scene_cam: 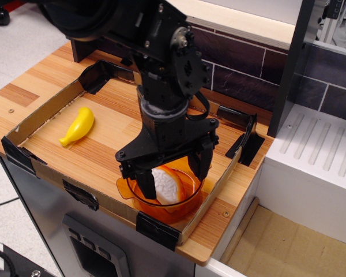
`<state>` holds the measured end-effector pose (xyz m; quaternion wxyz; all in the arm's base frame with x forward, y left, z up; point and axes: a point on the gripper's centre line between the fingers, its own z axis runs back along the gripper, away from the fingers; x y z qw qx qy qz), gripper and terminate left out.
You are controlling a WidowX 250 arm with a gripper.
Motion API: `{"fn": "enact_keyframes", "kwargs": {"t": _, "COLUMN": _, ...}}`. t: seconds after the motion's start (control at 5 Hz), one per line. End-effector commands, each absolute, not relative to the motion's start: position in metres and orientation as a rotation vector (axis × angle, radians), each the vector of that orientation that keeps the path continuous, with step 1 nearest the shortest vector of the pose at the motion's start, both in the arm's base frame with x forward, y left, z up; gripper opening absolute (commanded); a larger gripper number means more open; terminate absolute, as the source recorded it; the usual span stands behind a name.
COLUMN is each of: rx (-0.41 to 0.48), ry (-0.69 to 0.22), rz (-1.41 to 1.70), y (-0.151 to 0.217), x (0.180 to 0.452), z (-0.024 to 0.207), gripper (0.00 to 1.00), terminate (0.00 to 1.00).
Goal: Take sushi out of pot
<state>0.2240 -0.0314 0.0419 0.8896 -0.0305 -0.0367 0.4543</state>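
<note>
I need to take the sushi out of the pot [160, 210], so next I should grab it with my gripper by its white body with the orange piece [166, 186].
The sushi [169, 187], a white lump with an orange strip, lies inside the translucent orange pot [160, 210] at the front right of the wooden tray. My black gripper [172, 179] is lowered into the pot. Its jaws are open and stand on either side of the sushi, one finger [144, 182] at the left and one at the right. I cannot tell whether the fingers touch the sushi. The arm hides the pot's far rim.
A yellow banana-shaped toy [78, 126] lies at the left of the tray. A low cardboard wall [43, 111] with black tape corners rings the tray. A dark brick wall stands behind, and a white ribbed surface [317, 144] lies to the right.
</note>
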Motion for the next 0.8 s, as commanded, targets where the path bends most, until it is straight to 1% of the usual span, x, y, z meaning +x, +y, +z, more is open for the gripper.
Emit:
{"fn": "enact_keyframes", "kwargs": {"t": 0.0, "rx": -0.074, "ry": -0.077, "rz": 0.975, "y": -0.023, "x": 0.231, "z": 0.041, "gripper": 1.00, "terminate": 0.00}}
{"fn": "enact_keyframes", "kwargs": {"t": 0.2, "rx": -0.058, "ry": -0.064, "rz": 0.975, "y": -0.019, "x": 0.233, "z": 0.033, "gripper": 1.00, "terminate": 0.00}}
{"fn": "enact_keyframes", "kwargs": {"t": 0.4, "rx": -0.052, "ry": -0.046, "rz": 0.972, "y": -0.020, "x": 0.233, "z": 0.029, "gripper": 1.00, "terminate": 0.00}}
{"fn": "enact_keyframes", "kwargs": {"t": 0.6, "rx": -0.045, "ry": -0.046, "rz": 0.972, "y": -0.020, "x": 0.232, "z": 0.026, "gripper": 1.00, "terminate": 0.00}}
